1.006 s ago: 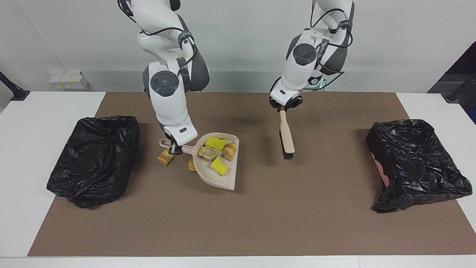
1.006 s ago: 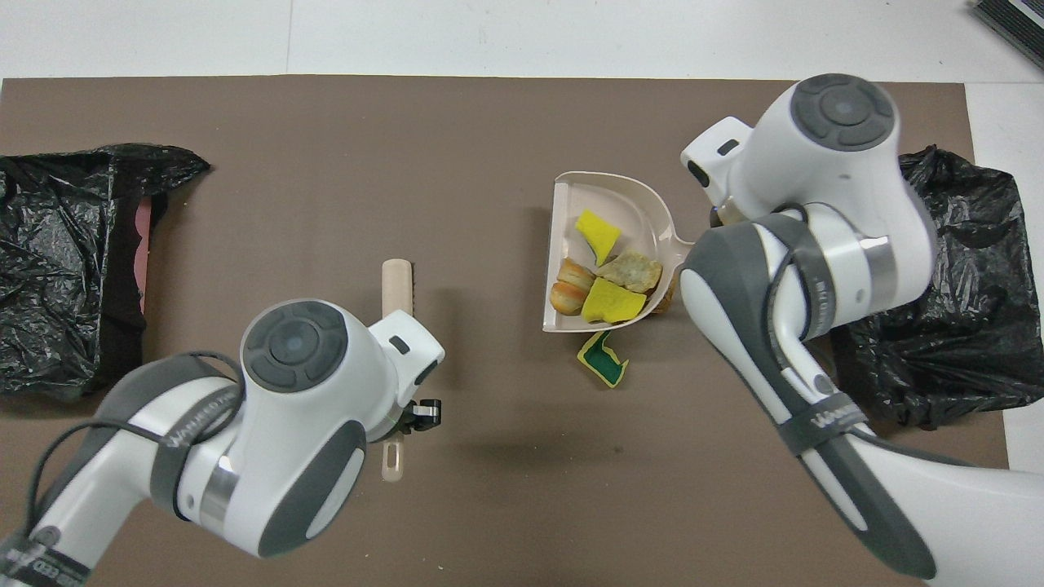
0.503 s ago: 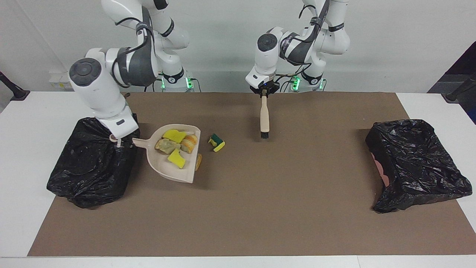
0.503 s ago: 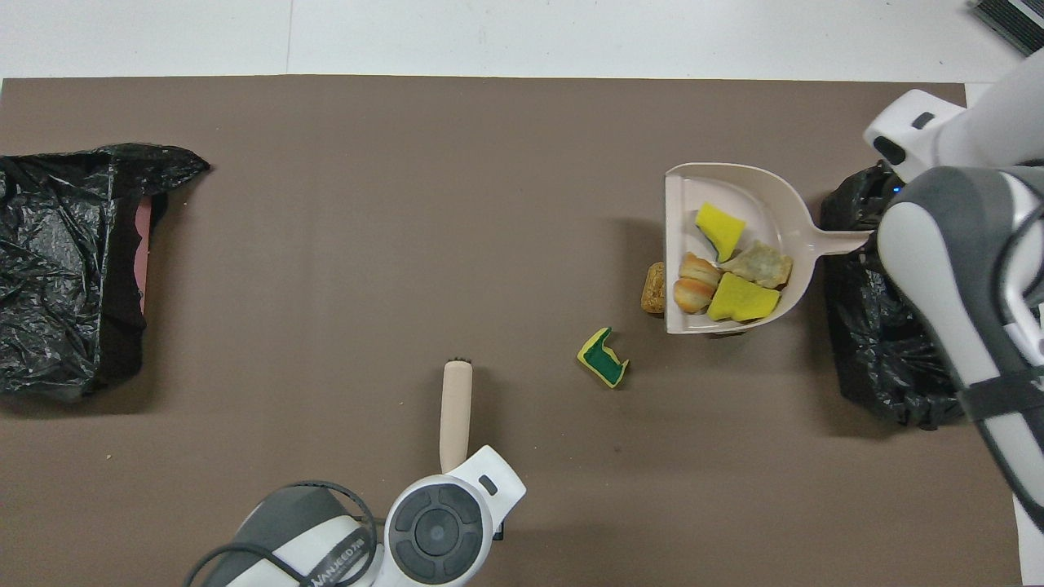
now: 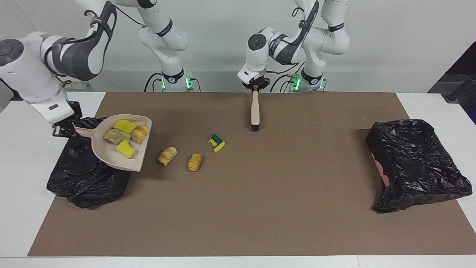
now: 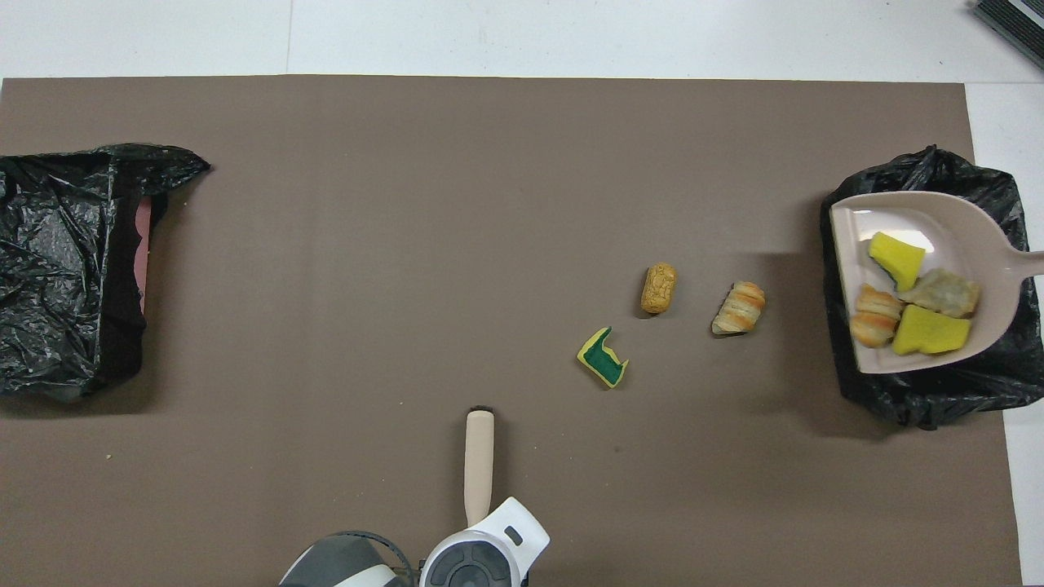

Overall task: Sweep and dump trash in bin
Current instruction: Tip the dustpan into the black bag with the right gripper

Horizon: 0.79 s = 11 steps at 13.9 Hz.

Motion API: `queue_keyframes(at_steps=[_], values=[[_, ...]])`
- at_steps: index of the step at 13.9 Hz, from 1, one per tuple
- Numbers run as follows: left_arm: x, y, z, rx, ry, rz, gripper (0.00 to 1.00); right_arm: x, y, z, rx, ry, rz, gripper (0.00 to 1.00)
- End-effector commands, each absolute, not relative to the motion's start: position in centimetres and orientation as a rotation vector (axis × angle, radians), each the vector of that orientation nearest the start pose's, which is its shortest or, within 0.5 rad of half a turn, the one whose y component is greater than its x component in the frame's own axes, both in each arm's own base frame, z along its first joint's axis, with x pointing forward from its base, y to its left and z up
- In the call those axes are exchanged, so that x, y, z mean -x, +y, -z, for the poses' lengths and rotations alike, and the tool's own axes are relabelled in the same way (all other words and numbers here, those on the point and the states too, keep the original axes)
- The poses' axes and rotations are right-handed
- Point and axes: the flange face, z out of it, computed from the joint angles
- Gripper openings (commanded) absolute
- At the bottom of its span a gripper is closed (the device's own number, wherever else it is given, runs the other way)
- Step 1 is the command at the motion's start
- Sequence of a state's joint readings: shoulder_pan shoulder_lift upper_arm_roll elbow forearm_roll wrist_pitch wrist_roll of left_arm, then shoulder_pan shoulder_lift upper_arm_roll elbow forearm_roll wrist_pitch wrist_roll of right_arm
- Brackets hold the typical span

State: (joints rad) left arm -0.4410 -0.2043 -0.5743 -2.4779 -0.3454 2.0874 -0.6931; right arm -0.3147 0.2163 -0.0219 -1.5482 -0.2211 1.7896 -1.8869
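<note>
My left gripper should open now. The wooden brush is low over the brown mat beside its narrow shadow, so it would rest there.
My right gripper is shut on the handle of the beige dustpan, held about level over the black-bagged bin at the right arm's end. Trash rides in the pan: two yellow sponge wedges, a striped bread lump and a pale lump. On the mat lie a green-and-yellow sponge, a golden-brown lump and a striped roll. Close to the robots, my left gripper is shut on the wooden brush, whose bristles point down at the mat.
A second black-bagged bin stands at the left arm's end, a pink rim showing. A brown mat covers the white table. The three loose scraps lie between the dustpan's bin and the brush.
My right arm has carried the loaded dustpan from the mat's middle to over the bin at its end, uncovering two bread lumps. My left arm has drawn the brush back toward the robots.
</note>
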Motion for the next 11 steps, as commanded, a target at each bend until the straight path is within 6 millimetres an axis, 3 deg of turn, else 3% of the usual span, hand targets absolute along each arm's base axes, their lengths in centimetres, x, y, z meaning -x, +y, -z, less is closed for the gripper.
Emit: queue_keyframes(at_steps=[1,4,5,7,8,9,10,11], values=[[-21.0,-36.6,-33.7,3.096,0.078,-0.407,0.0,-58.0,-27.0,-54.5,-1.964,2.114,0.303,0.0],[-21.4,-36.4,-33.5,3.102,0.094,-0.41,0.14,-58.1,-28.5,-55.2,-1.895,2.021,0.408,0.0],[-21.5,-36.3,-33.5,3.101,0.091,-0.413,0.28,-58.1,-28.8,-55.4,-1.911,1.964,0.427,0.0],[-21.9,-36.3,-33.3,3.107,0.115,-0.417,0.37,-58.1,-28.4,-55.6,-1.922,1.849,0.536,0.0],[-22.5,-36.2,-33.4,3.113,0.124,-0.422,0.54,-57.8,-28.3,-55.3,-1.966,1.812,0.57,0.0],[-23.3,-36.3,-33.4,3.122,0.107,-0.434,0.81,-57.6,-27.9,-55.3,-1.975,1.798,0.616,0.0],[-23.9,-37.1,-33.8,3.136,0.113,-0.439,1.0,-57.9,-27.1,-55.5,-1.955,1.755,0.653,0.0],[-25.1,-37.7,-34.6,3.156,0.125,-0.441,1.0,-57.8,-27.2,-55.8,-1.948,1.702,0.694,0.0]])
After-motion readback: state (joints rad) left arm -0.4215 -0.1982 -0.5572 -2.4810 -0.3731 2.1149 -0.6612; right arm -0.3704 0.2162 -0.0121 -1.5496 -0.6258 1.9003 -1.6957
